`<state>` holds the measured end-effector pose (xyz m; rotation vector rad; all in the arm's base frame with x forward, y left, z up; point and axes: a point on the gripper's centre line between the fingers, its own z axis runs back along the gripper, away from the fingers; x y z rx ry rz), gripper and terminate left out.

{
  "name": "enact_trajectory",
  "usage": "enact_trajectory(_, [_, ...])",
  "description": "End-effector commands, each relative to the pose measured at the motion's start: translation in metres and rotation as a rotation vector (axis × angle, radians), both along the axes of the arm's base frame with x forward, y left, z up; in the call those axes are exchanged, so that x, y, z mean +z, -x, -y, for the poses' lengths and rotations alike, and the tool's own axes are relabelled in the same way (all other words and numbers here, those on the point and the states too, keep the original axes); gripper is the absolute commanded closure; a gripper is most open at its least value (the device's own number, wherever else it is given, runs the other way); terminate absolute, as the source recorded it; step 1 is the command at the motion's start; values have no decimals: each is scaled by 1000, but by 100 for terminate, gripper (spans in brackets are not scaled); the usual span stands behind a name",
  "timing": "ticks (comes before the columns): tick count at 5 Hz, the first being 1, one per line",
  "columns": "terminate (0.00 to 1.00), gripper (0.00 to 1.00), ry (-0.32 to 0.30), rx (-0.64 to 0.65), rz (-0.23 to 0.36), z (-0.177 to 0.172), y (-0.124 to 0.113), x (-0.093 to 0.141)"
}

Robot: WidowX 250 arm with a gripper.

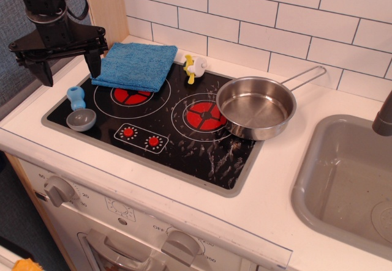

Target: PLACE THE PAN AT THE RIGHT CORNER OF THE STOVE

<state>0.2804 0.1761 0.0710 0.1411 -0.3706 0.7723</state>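
The gripper reaches the pan and grabs its steel rim (218,103) next, leaving its wire-loop handle (304,77) free, to place the pan at the stove's corner.
The shiny steel pan (255,107) sits on the right side of the black stove (160,124), overlapping the right red burner (204,117) and the stove's right rim. Its wire-loop handle (304,77) points back right toward the tiled wall. My gripper (63,66) hangs open and empty above the stove's far left corner, well away from the pan. Its two black fingers point down and stand wide apart.
A folded blue cloth (135,65) lies over the back left of the stove. A small grey scoop with blue handle (79,111) lies at the left edge. A yellow-and-white toy (195,68) stands at the back. A grey sink (349,182) is at the right.
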Motion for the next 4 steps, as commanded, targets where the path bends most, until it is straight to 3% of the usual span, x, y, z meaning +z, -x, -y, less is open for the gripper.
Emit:
enact_trajectory(1, [0,0,0,0,0,0,0,0])
enact_trajectory(2, [0,0,2,-55,8,31,-22,5])
enact_trajectory(4, [0,0,86,-217,85,104,-55,10])
